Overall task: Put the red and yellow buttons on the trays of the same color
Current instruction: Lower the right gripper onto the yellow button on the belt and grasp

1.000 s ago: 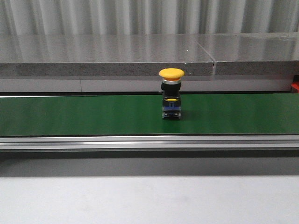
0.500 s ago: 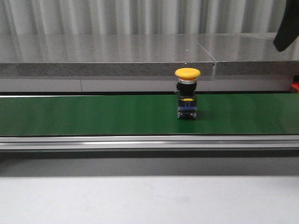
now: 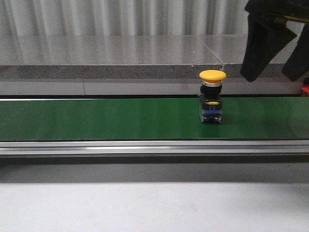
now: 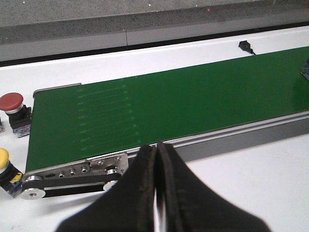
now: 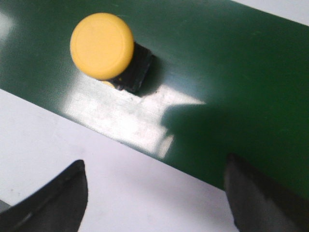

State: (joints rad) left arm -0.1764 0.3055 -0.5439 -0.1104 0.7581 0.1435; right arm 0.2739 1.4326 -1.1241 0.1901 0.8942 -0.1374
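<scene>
I should move my right gripper about 6 cm across toward the yellow button (image 5: 102, 46) and lower it about 2 cm before I close it on the button. Green belt (image 5: 193, 130) shows between my fingers in the right wrist view.
A yellow button (image 3: 212, 96) with a black and blue base stands upright on the green conveyor belt (image 3: 96, 118). My right gripper (image 3: 270, 75) hangs open above and to the right of it, apart from it. In the right wrist view the yellow button (image 5: 101, 46) shows from above, beyond the open right gripper (image 5: 155, 162), with nothing between the fingers. In the left wrist view my left gripper (image 4: 157, 147) is shut on nothing, near the belt's end roller. A red button (image 4: 12, 104) and another yellow button (image 4: 6, 166) stand on the white table beside that end. The trays are out of view.
A grey stone ledge (image 3: 120, 58) runs behind the belt, and an aluminium rail (image 3: 145, 146) runs along its front. A sliver of something red (image 3: 305, 90) shows at the far right. A small black piece (image 4: 246, 46) lies on the white surface past the belt.
The yellow button has ridden the belt to the right. My right gripper has come down into the front view at the upper right, open.
</scene>
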